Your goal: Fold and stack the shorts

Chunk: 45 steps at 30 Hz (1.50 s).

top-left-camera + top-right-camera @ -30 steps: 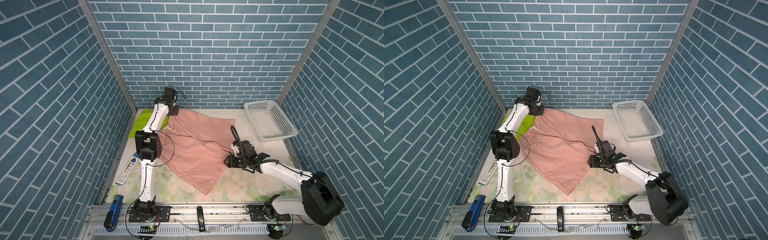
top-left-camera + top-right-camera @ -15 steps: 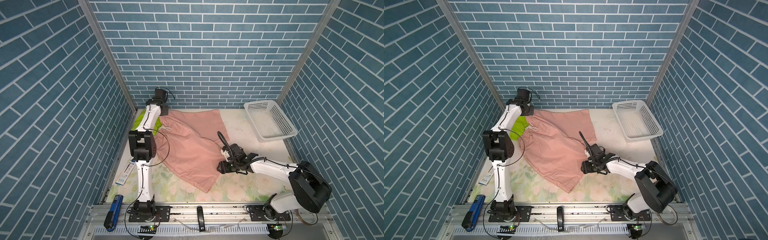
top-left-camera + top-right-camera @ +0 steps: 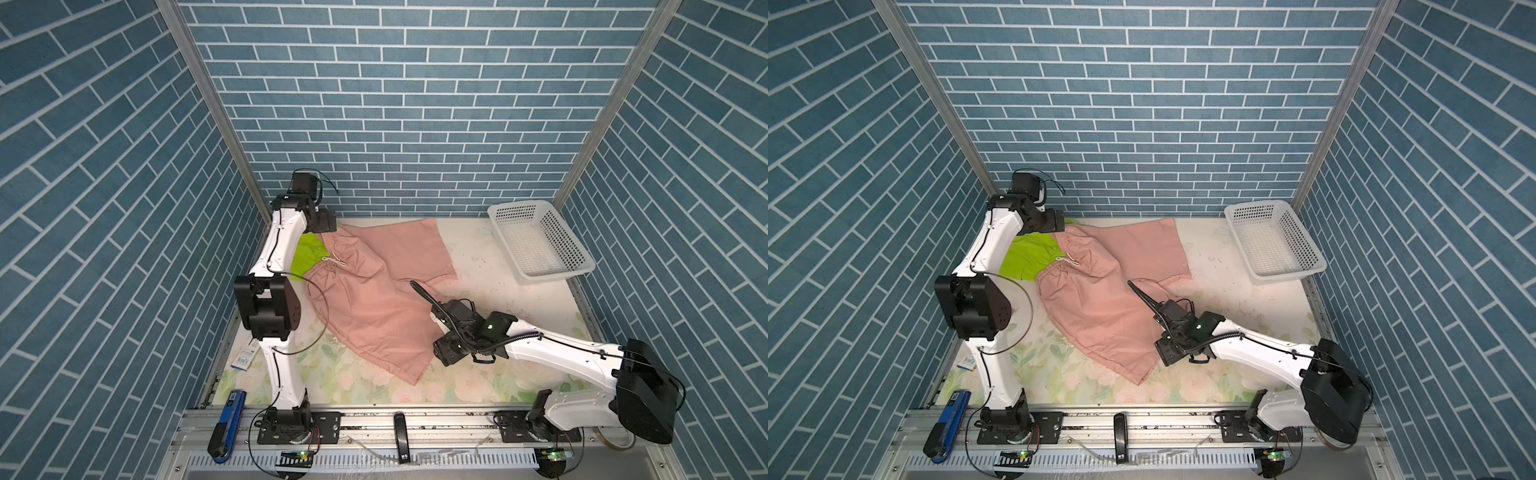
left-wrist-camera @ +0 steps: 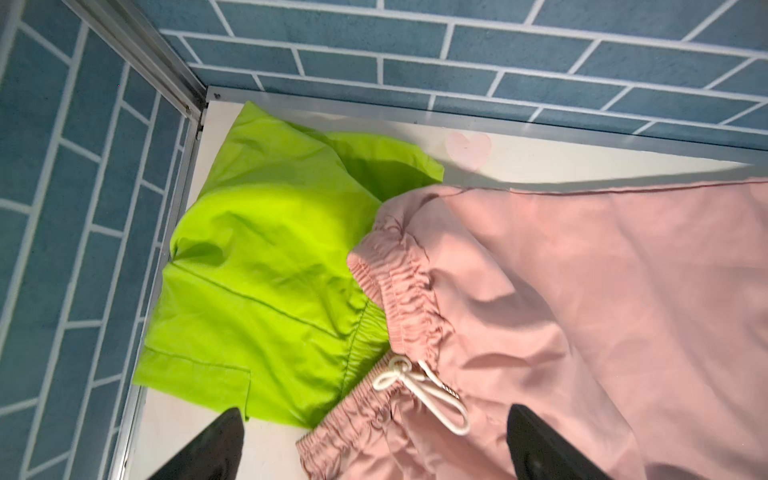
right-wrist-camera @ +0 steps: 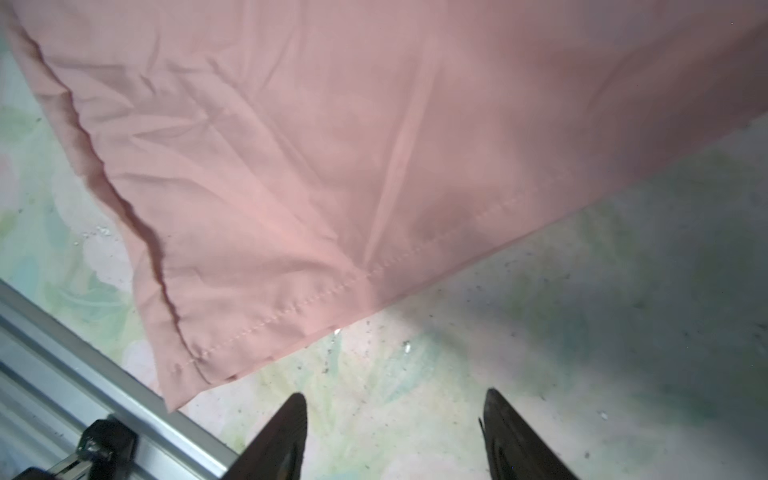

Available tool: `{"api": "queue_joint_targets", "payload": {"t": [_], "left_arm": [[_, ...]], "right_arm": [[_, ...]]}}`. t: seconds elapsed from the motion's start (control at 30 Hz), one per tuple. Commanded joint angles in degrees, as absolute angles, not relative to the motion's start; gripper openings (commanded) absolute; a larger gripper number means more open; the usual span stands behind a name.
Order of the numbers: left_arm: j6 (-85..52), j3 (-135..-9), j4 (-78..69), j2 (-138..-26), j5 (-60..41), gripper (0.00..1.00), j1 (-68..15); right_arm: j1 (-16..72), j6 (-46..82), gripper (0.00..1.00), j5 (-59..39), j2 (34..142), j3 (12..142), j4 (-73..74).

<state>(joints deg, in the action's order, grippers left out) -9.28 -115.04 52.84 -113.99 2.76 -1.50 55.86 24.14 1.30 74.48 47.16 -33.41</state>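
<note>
My right gripper grabs the pink shorts [image 3: 374,299] by the near leg's outer hem corner [image 3: 415,379] next, to fold that leg over the other.
The pink shorts [image 3: 374,299] [image 3: 1100,303] lie spread flat across the mat, waistband toward the back left corner. That gathered waistband and its white drawstring [image 4: 419,386] overlap the lime green shorts [image 3: 309,257] [image 4: 266,270], which lie bunched in that corner. My left gripper [image 4: 376,415] [image 3: 328,220] hovers open over the pink waistband, holding nothing. My right gripper [image 5: 395,397] [image 3: 442,353] stands open over bare mat just off the hem of a pink leg [image 5: 332,145], not touching it.
A white perforated basket [image 3: 555,275] [image 3: 1289,276] stands at the back right. The brick walls and metal corner post [image 4: 137,45] close in beside the green shorts. A blue tool [image 3: 226,428] and a small card [image 3: 245,357] lie at the front left edge.
The pink shorts slid left toward the back corner, onto the green pair. My left gripper opened and let go of the waistband. My right gripper moved left along with the hem.
</note>
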Motion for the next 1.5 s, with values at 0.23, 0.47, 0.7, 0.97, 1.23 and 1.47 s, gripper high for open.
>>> {"api": "queue_joint_targets", "payload": {"t": [0.23, 0.47, 0.7, 0.97, 1.23, 1.47], "left_arm": [[-21.1, -75.9, 39.5, -89.2, -5.4, 1.0, 4.7], [-24.7, -56.7, 28.5, -77.5, -10.4, 1.0, 9.6], [-26.7, -49.2, 22.8, -74.8, -13.5, 1.0, 13.7], [-27.9, -46.5, 14.9, -76.4, -17.3, 1.0, 13.9], [-29.7, -46.1, 10.2, -84.1, -19.4, 1.0, 13.9], [-31.6, -46.6, 3.9, -89.0, -23.2, 0.85, 13.7]], "right_arm": [[69.2, 11.2, 0.69, 1.2, 79.5, 52.0, -30.6], [75.1, 8.1, 0.69, 5.0, 92.6, 56.4, -27.0], [77.2, 10.0, 0.68, 6.8, 95.2, 55.7, -26.2], [78.0, 12.8, 0.43, 10.6, 95.2, 52.7, -24.7], [77.8, 14.3, 0.0, 8.5, 92.3, 51.1, -23.4], [77.8, 15.5, 0.0, 8.3, 88.4, 48.0, -19.1]]}}
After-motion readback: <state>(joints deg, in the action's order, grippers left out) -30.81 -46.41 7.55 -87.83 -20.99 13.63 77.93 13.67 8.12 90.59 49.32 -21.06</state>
